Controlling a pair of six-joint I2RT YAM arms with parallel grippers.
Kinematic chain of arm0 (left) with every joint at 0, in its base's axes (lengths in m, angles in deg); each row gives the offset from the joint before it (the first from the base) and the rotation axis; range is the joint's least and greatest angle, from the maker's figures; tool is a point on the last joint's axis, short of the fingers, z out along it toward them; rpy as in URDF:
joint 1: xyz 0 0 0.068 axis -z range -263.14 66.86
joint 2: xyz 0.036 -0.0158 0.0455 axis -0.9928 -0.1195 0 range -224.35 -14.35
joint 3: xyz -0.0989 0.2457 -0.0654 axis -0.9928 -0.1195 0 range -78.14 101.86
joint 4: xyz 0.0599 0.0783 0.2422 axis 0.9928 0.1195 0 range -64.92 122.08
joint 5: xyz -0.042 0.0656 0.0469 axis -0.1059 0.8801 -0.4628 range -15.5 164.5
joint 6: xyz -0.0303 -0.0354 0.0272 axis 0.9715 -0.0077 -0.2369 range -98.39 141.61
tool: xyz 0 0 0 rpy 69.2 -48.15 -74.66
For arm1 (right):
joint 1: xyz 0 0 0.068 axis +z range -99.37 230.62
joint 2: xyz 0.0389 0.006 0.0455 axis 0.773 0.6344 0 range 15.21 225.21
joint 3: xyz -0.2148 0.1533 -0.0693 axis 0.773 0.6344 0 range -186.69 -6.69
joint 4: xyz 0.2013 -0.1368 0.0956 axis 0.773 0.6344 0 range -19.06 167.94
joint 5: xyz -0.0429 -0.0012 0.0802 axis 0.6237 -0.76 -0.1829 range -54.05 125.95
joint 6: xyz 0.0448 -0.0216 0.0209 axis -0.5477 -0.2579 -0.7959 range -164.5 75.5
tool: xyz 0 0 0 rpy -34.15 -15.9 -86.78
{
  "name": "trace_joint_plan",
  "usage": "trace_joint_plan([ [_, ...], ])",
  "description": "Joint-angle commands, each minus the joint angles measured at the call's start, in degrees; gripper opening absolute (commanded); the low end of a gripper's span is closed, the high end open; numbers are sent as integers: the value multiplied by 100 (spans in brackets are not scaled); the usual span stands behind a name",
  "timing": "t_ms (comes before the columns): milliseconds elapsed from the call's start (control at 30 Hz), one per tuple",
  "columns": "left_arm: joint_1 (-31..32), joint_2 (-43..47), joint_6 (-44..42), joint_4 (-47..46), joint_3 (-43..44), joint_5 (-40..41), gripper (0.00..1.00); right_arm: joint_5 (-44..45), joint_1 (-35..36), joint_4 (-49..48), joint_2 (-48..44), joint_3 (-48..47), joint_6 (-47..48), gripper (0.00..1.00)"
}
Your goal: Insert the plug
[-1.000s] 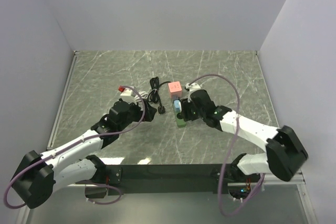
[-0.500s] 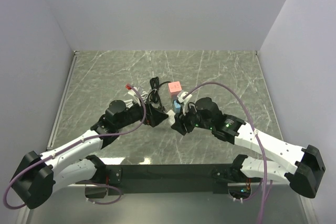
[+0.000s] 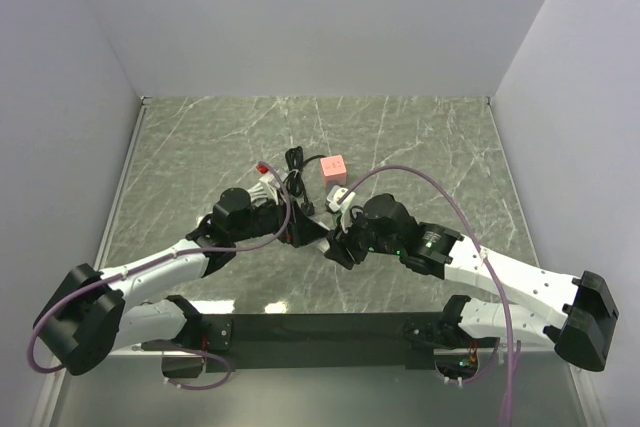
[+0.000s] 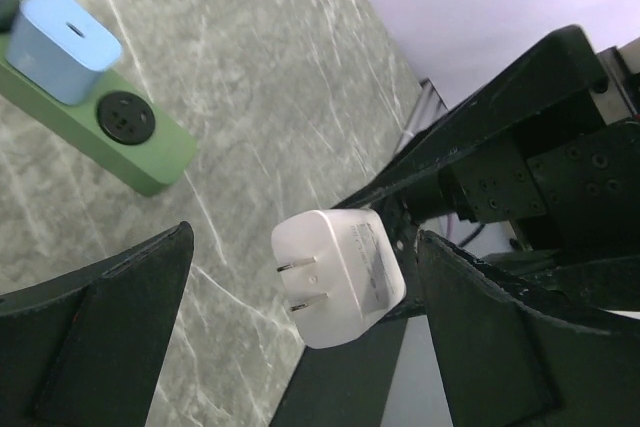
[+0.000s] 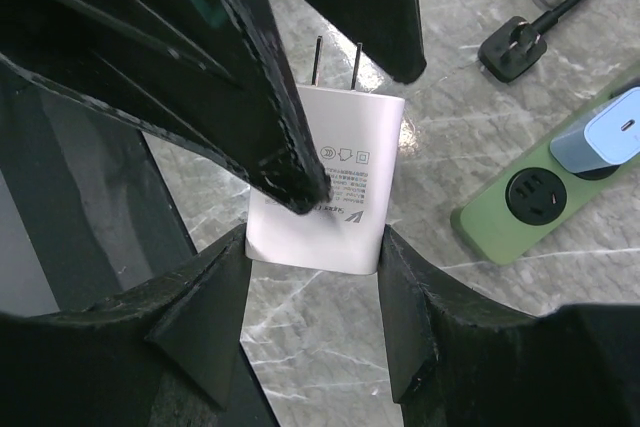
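Note:
The left gripper grabs the white plug point(image 5: 335, 187) by its broad sides at the plug's prong end point(image 5: 347, 129) next, leaving its rear for my right gripper to re-grip for insertion.
A white two-pronged plug point(image 5: 335, 187) hangs above the table with my right gripper point(image 5: 315, 252) shut on its rear end, prongs pointing away from the wrist. My left gripper point(image 4: 305, 237) is open wide, and the plug point(image 4: 340, 272) sits between its fingers without being pinched. In the top view the two grippers meet nose to nose, the left gripper point(image 3: 308, 231) against the right gripper point(image 3: 338, 245). The green power strip point(image 5: 515, 209) lies on the table beyond, with a blue adapter point(image 5: 612, 134) in one socket and a round socket point(image 4: 126, 118) beside it free.
A black cable with a round plug point(image 5: 510, 51) lies to the left of the strip. A pink block point(image 3: 334, 167) stands further back. The marble tabletop point(image 3: 420, 137) stretches to grey walls on three sides.
The right gripper carried the white plug from the strip toward the near edge and to the left. The left arm swung right until its open fingers straddle the plug.

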Motion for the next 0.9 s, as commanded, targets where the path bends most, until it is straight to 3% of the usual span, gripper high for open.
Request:
trace_joint_plan([
  [0,-5,-117,179,-531,150,-498,99,105,68,-189,-115,-289,205,23],
  [133,4,-170,302,-839,97,-772,82,175,103,-189,-88,-298,232,23],
  [233,4,-187,320,-857,88,-842,60,237,103,-162,-79,-289,275,23],
  [433,-5,-327,320,-900,123,-1018,38,289,120,-84,-185,-280,381,23],
  [600,4,-494,451,-1147,140,-1255,29,333,120,-66,-229,-280,390,23],
  [633,4,-556,460,-1182,140,-1299,25,386,112,-83,-229,-272,373,23],
  [667,-5,-582,504,-1269,123,-1326,13,482,120,-75,-229,-289,338,24],
  [700,4,-609,530,-1296,114,-1317,1,631,112,-57,-212,-298,285,27],
  [767,-5,-626,644,-1419,62,-1239,1,746,112,-31,-220,-333,223,34],
  [867,-22,-627,741,-1620,88,-1071,1,834,120,40,-264,-412,100,56],
])
